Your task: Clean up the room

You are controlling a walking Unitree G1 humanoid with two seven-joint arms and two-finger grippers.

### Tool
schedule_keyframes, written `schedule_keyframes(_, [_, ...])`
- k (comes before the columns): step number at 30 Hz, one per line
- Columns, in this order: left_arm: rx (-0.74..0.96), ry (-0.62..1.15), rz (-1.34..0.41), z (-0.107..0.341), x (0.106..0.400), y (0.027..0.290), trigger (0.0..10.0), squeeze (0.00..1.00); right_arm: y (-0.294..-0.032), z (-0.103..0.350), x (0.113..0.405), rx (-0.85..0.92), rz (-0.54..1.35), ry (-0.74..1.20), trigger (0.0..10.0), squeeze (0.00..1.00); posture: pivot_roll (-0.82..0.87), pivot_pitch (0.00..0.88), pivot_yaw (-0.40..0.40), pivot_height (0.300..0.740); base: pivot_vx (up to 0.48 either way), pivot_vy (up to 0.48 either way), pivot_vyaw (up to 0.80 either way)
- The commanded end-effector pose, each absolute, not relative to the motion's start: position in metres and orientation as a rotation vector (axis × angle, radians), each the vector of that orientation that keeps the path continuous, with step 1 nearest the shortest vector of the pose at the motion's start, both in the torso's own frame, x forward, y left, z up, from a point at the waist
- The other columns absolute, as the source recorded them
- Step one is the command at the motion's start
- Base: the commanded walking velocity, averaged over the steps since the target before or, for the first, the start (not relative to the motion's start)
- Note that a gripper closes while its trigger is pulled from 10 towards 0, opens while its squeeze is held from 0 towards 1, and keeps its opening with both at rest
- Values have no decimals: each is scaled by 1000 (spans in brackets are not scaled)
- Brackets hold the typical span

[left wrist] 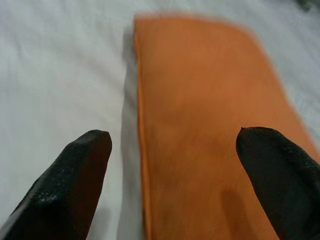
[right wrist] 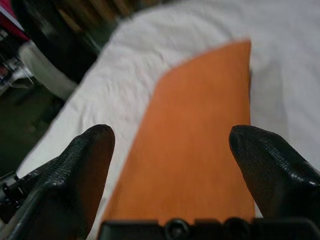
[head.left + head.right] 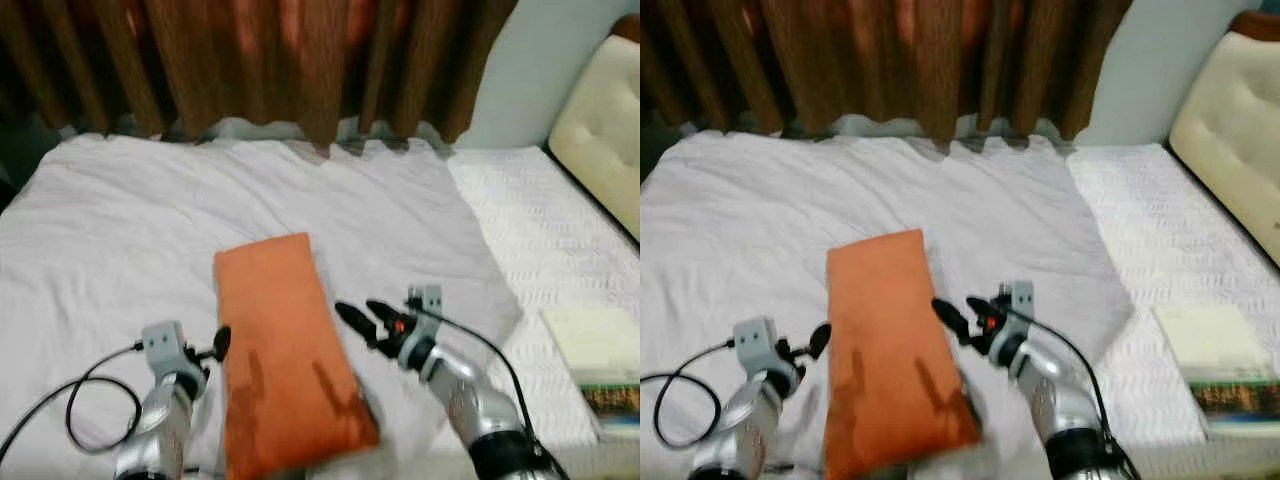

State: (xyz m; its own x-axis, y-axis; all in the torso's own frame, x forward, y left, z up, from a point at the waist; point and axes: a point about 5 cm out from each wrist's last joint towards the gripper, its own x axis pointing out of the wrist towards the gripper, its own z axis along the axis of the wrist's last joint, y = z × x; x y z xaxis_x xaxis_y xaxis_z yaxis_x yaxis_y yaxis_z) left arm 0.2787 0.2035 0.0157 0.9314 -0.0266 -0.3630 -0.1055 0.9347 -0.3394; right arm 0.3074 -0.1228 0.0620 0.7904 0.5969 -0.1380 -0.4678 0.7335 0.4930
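Note:
The right gripper grabs the pillow by its long edge facing the headboard next, since the pillow's broad side (image 3: 280, 345) is too wide for my fingers.
An orange pillow (image 3: 282, 350) lies lengthwise on the white bedspread (image 3: 200, 200), near the bed's front edge. My left gripper (image 3: 218, 345) sits at the pillow's left edge, open, its fingers (image 1: 75, 170) straddling that edge in the left wrist view. My right gripper (image 3: 362, 318) hovers at the pillow's right edge, open, with nothing between its fingers (image 2: 270, 160). The pillow (image 2: 200, 140) runs away from it in the right wrist view. Neither gripper holds anything.
Brown curtains (image 3: 250, 60) hang behind the bed. A cream headboard (image 3: 600, 130) stands at the right. A book (image 3: 600, 360) lies on the textured white sheet (image 3: 540, 230) at the right. A black cable (image 3: 90, 400) loops by my left arm.

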Motion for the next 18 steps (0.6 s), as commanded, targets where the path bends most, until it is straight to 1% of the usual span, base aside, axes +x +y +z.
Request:
schedule_keyframes(1, [-374, 397, 10, 15, 282, 201, 10000, 0, -129, 51, 304, 439, 566, 350, 10000, 0, -11, 306, -72, 740, 0, 0, 0])
schedule_keyframes(2, [-374, 397, 10, 15, 282, 201, 10000, 0, -129, 51, 304, 439, 566, 350, 10000, 0, -11, 306, -72, 740, 0, 0, 0])
schedule_keyframes(3, [-383, 380, -3, 20, 283, 203, 10000, 0, -131, 47, 300, 451, 542, 362, 10000, 0, 11, 414, -73, 740, 0, 0, 0])
schedule_keyframes(5, [-398, 365, -9, 23, 285, 204, 10000, 0, -133, 47, 300, 465, 524, 359, 10000, 0, 16, 430, -70, 740, 0, 0, 0])
schedule_keyframes(7, [-432, 317, -43, 35, 296, 203, 10000, 0, -135, 40, 301, 539, 461, 362, 10000, 0, 32, 485, -55, 740, 0, 0, 0])
schedule_keyframes(9, [-432, 311, -53, 37, 299, 201, 10000, 0, -135, 39, 301, 554, 449, 361, 10000, 0, 32, 485, -55, 740, 0, 0, 0])
schedule_keyframes(10, [-425, 308, -69, 41, 301, 199, 10000, 0, -134, 40, 302, 579, 436, 352, 10000, 0, 47, 522, -30, 740, 0, 0, 0])
schedule_keyframes(13, [-429, 311, -107, 46, 301, 194, 10000, 0, -125, 43, 307, 634, 420, 320, 10000, 0, 64, 559, 2, 740, 0, 0, 0])
schedule_keyframes(17, [-451, 310, -130, 47, 300, 189, 10000, 0, -121, 45, 309, 658, 422, 305, 10000, 0, 68, 562, 6, 740, 0, 0, 0])
schedule_keyframes(18, [-477, 307, -152, 47, 299, 185, 10000, 0, -119, 49, 310, 685, 421, 288, 10000, 0, 68, 576, 20, 740, 0, 0, 0])
